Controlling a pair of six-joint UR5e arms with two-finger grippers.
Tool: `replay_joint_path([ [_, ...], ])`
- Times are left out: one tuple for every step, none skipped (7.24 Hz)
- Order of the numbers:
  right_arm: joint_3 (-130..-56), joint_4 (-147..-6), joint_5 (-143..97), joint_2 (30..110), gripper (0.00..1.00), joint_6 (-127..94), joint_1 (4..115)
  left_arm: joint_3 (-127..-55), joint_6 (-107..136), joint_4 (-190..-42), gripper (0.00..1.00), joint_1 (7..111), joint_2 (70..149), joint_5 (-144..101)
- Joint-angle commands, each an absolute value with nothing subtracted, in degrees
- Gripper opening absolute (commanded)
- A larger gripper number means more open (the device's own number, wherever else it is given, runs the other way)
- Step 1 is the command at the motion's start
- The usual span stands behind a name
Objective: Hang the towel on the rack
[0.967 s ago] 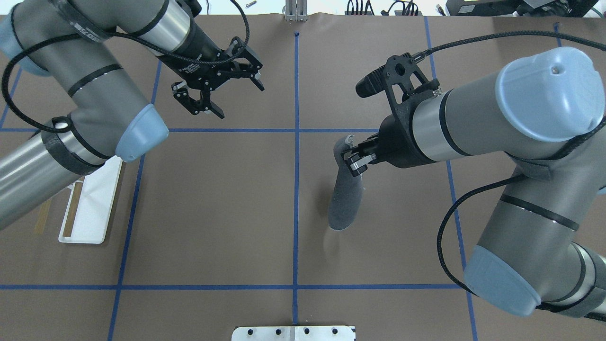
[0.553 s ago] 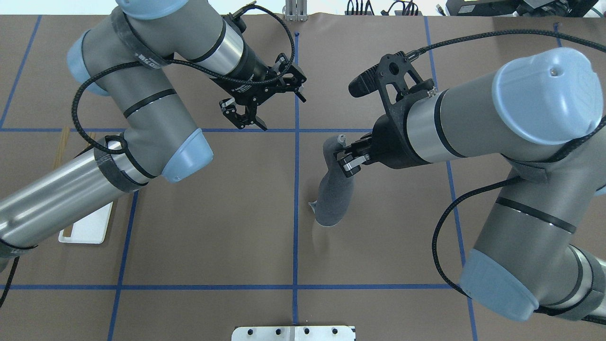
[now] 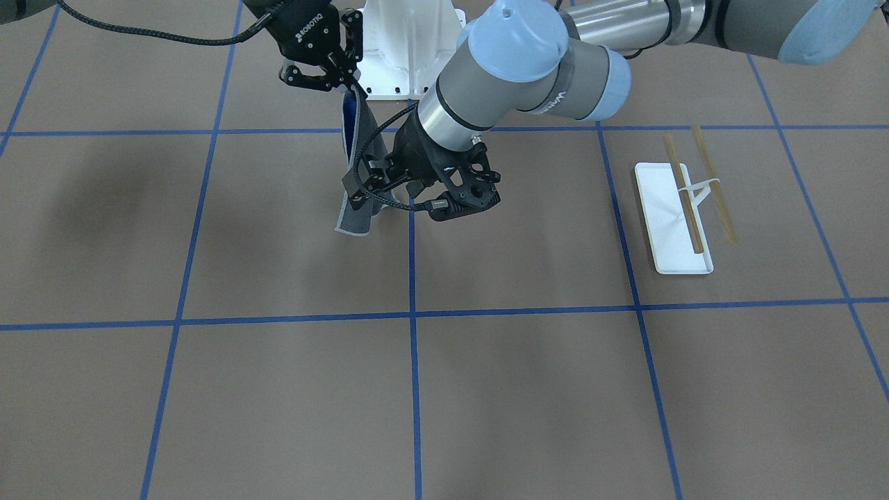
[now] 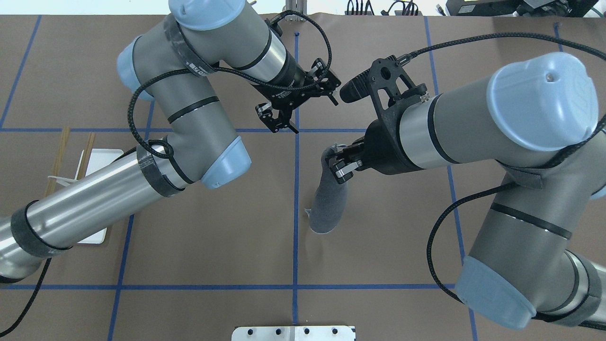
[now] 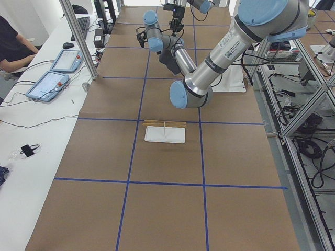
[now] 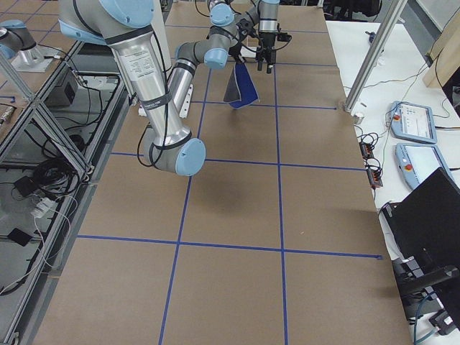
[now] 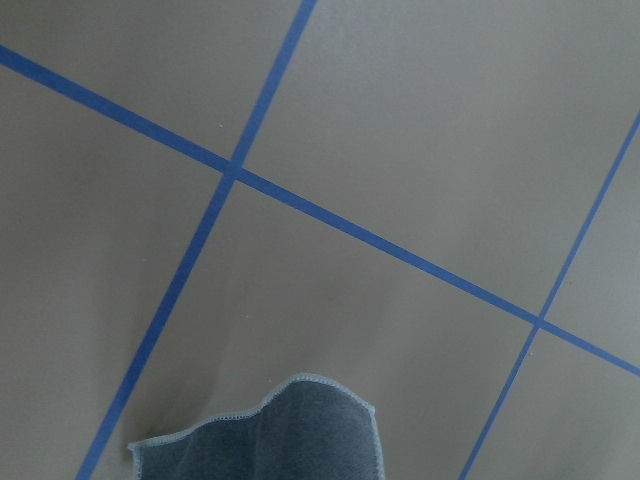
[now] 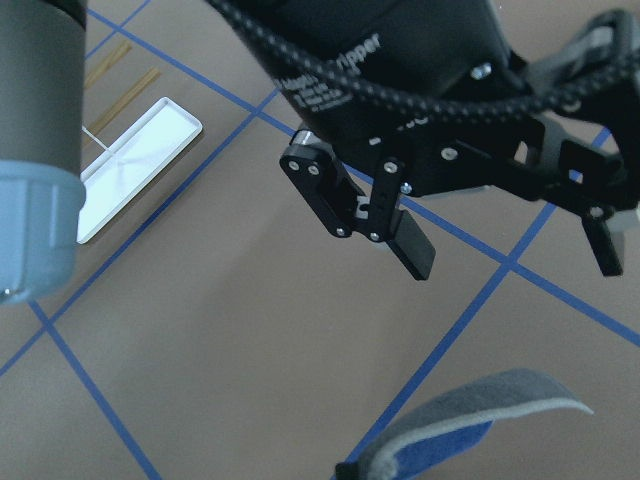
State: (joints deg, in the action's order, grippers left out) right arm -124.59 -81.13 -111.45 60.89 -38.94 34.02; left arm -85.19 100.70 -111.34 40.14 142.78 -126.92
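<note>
The left gripper grabs the towel by its stitched edge (image 3: 341,213) (image 7: 377,440) next, to spread it for hanging over the rack's tan rods.
My right gripper (image 4: 339,166) is shut on the top of the towel (image 4: 328,204), which hangs down grey side out and clear of the table. The towel's blue side shows in the front view (image 3: 349,118) and the right side view (image 6: 243,88). My left gripper (image 4: 281,124) is open and empty, a little to the left of the towel and beyond it. In the right wrist view its fingers (image 8: 402,236) stand spread above the towel's edge (image 8: 480,415). The towel's lower corner shows in the left wrist view (image 7: 275,440). The rack (image 3: 677,215) stands at the table's left, its tan rods (image 3: 684,201) bare.
The large white bolted pedestal (image 3: 410,42) stands at the robot's base, and its plate (image 4: 293,333) shows at the overhead view's bottom edge. My left forearm (image 4: 94,199) passes over part of the rack's base (image 4: 102,156). Blue tape lines grid the brown table.
My left arm has swung right, bringing its open gripper close to the towel and uncovering the rack's rods. My right gripper has moved slightly left with the towel.
</note>
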Motion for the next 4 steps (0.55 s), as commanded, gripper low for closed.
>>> replay_joint_path([
  [-124.5,-81.2,-111.4,60.4,0.00,-38.9,33.9,-84.6,100.7,-111.4,0.99,37.8,143.4,-124.1],
  [-124.5,-81.1,-111.4,60.4,0.00,-38.9,33.9,-84.3,100.6,-111.4,0.99,37.4,143.4,-124.1],
  [-124.5,-81.2,-111.5,60.4,0.00,-38.9,33.9,-83.9,100.6,-111.4,0.99,37.0,143.4,-124.0],
  [-124.5,-81.2,-111.5,60.4,0.00,-38.9,33.9,-83.8,100.6,-111.4,0.99,36.2,143.4,-124.0],
])
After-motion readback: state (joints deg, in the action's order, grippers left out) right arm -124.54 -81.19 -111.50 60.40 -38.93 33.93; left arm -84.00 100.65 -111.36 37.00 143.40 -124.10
